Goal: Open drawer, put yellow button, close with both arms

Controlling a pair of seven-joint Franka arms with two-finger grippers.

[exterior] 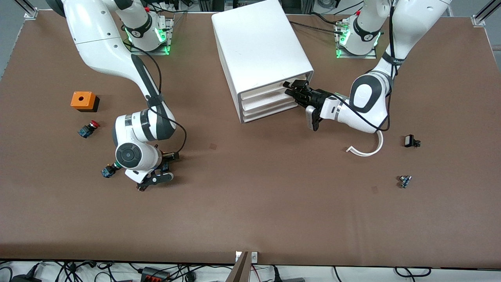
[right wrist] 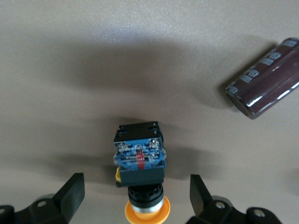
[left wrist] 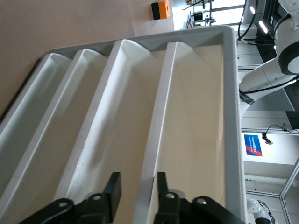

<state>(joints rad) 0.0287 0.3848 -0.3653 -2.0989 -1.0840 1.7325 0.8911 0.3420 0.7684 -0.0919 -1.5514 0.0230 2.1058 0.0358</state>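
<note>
The robot's right gripper should next grab the yellow button by its black neck (right wrist: pixel 145 194), so that the button can go in the drawer.
The white cabinet (exterior: pixel 258 51) stands at the middle back of the table with its drawers facing the front of the table. The top drawer (exterior: pixel 262 93) looks shut. My left gripper (exterior: pixel 289 88) is at that drawer's front, open, with its fingers (left wrist: pixel 113 189) straddling a white lip of the drawer front (left wrist: pixel 156 140); one finger touches it. The yellow button (right wrist: pixel 140 156) lies on the table with its yellow-orange cap toward my right gripper (right wrist: pixel 137 182), whose open fingers (right wrist: pixel 74 191) stand on either side without touching it. In the front view my right gripper (exterior: pixel 155 181) hides the button.
A dark brown cylinder (right wrist: pixel 264 91) lies close to the yellow button. A green-capped button (exterior: pixel 107 171), a red-capped button (exterior: pixel 88 129) and an orange box (exterior: pixel 84 101) lie toward the right arm's end. A white curved strip (exterior: pixel 368 150) and two small parts (exterior: pixel 411 141) (exterior: pixel 405 181) lie toward the left arm's end.
</note>
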